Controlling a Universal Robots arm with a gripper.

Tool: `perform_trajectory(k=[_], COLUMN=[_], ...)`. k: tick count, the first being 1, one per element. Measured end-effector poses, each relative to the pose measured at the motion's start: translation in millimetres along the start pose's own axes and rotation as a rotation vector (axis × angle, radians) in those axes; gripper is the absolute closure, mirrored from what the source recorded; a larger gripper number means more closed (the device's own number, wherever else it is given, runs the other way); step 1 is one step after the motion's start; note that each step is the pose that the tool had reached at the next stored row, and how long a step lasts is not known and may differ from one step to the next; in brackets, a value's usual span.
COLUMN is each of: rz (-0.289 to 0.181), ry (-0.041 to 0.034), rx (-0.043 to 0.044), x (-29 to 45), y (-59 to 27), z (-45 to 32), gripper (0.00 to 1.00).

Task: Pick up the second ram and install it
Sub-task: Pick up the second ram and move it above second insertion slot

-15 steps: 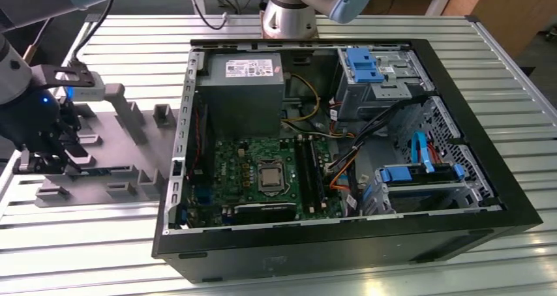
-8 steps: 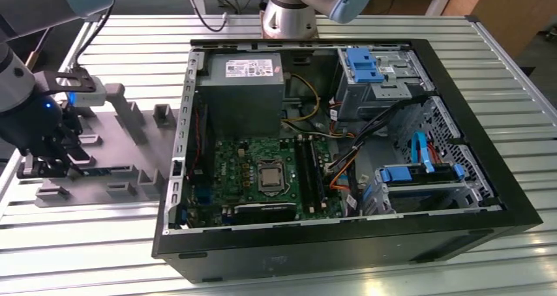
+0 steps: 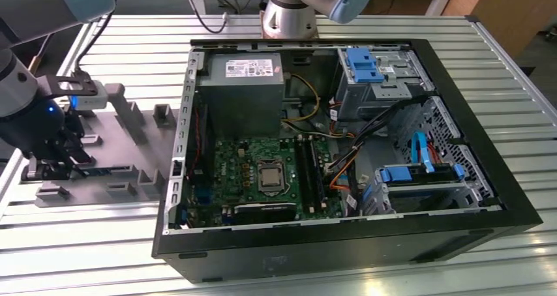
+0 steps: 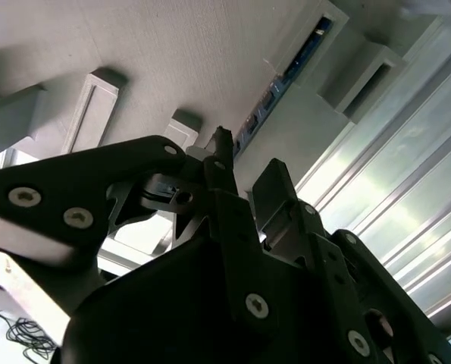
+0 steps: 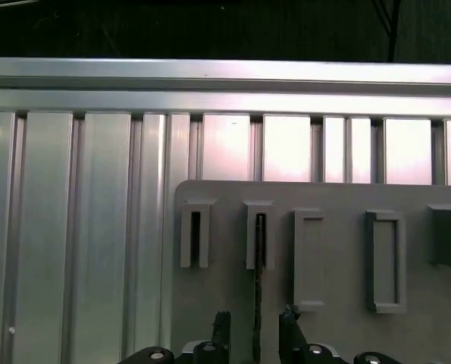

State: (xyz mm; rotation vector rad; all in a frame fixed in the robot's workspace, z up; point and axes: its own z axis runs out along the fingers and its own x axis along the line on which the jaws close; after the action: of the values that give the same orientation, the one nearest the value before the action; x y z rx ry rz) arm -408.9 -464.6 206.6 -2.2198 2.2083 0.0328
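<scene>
My gripper next needs to grab the second ram by its sides to install it, away from the ram's tip, which a slotted grey block (image 5: 260, 235) hugs.
The second ram (image 5: 259, 280) is a thin dark stick standing on edge in a slotted grey block of the fixture plate (image 5: 331, 334). My gripper (image 5: 255, 324) hangs over its middle, open, one finger on each side with a gap to the stick. In the second wrist view the ram (image 4: 286, 72) runs away from the gripper (image 4: 248, 163) between grey blocks. In the exterior view the gripper (image 3: 54, 167) is low over the fixture plate (image 3: 122, 139) at the exterior view's left, with the ram (image 3: 104, 171) a dark strip beside it.
The open computer case (image 3: 348, 244) lies on the ribbed metal table (image 3: 87, 244), with the green motherboard (image 3: 235, 159) and its long black memory slots (image 3: 311, 172) inside. Cables, drive cages and a power supply (image 3: 244, 87) crowd the case. Upright grey blocks (image 3: 130, 117) stand on the fixture.
</scene>
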Motion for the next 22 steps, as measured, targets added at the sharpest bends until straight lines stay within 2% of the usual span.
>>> perform_trajectory(k=[11,12,13,22], rz=[-0.003,-0.003,-0.003,-0.003], ry=[0.0001,0.0001,0.0001,0.0002], rx=[0.0045,0.0046,0.0047,0.0047], x=[0.2,0.2,0.2,-0.4], y=[0.2,0.2,0.2,1.4], z=[5.6,5.8,6.1,9.7], gripper=[0.62,0.63,0.7,0.7])
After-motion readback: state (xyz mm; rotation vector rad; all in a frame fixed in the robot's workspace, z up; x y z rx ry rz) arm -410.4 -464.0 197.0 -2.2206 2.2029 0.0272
